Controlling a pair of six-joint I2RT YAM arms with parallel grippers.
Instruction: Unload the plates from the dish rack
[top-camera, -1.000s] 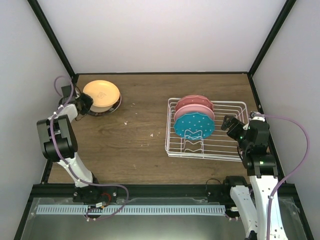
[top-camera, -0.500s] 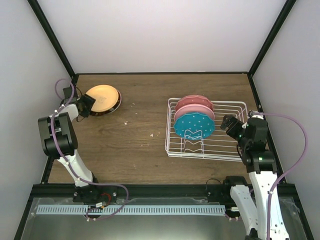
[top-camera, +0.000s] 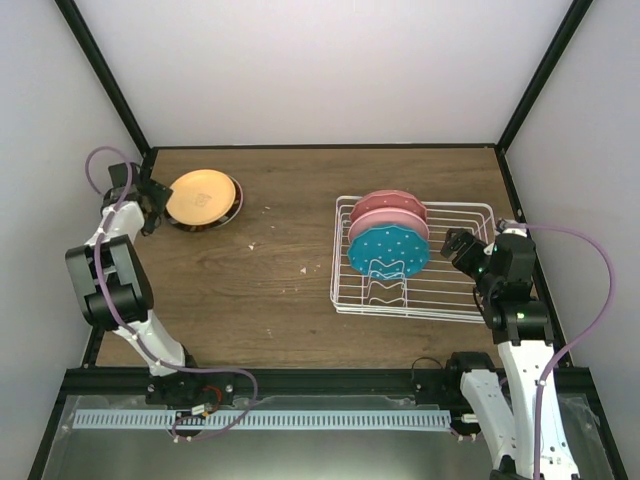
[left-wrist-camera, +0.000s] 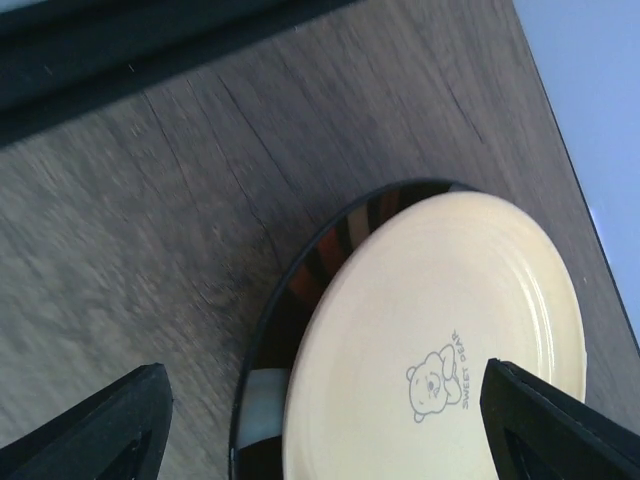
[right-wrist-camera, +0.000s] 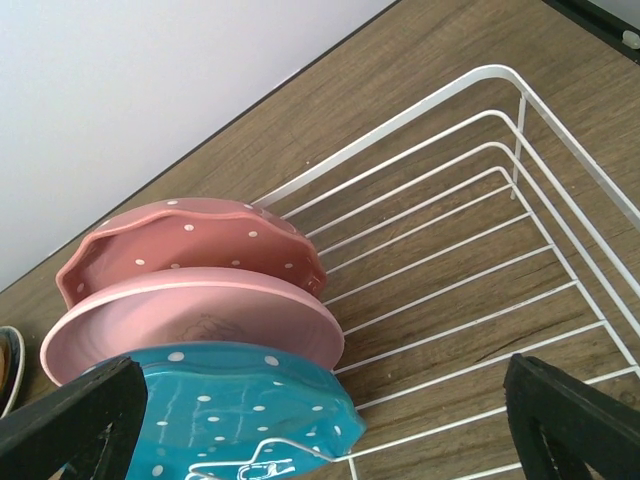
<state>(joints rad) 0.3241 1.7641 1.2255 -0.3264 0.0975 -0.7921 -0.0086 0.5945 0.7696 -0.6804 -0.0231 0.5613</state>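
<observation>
I should grab the teal plate's rim (top-camera: 352, 252) with my left gripper next, on the side facing the stack. Then I can unload the plate and lay it flat.
A cream-orange plate (top-camera: 203, 195) with a small bear print (left-wrist-camera: 440, 320) lies flat on a dark plate with a striped rim (left-wrist-camera: 300, 290) at the table's far left. My left gripper (top-camera: 150, 200) stands open just left of this stack (left-wrist-camera: 325, 430), holding nothing. The white wire dish rack (top-camera: 470, 300) sits on the right. In it stand three plates on edge: a teal plate with white dots (top-camera: 388, 250), a plain pink plate (top-camera: 388, 225) and a dotted pink plate (top-camera: 390, 203). My right gripper (top-camera: 458, 245) is open at the rack's right side (right-wrist-camera: 320, 430), facing the teal plate (right-wrist-camera: 220, 410).
The black frame rail (top-camera: 110, 100) and the side wall run close behind the left gripper. The right half of the rack (right-wrist-camera: 520, 130) holds only bare wires. Brown wooden table (top-camera: 280, 270) lies between the stack and the rack.
My left gripper has opened and let go of the cream-orange plate, which now lies flat on the dark plate. The gripper has drawn back to the left. The right arm has barely moved.
</observation>
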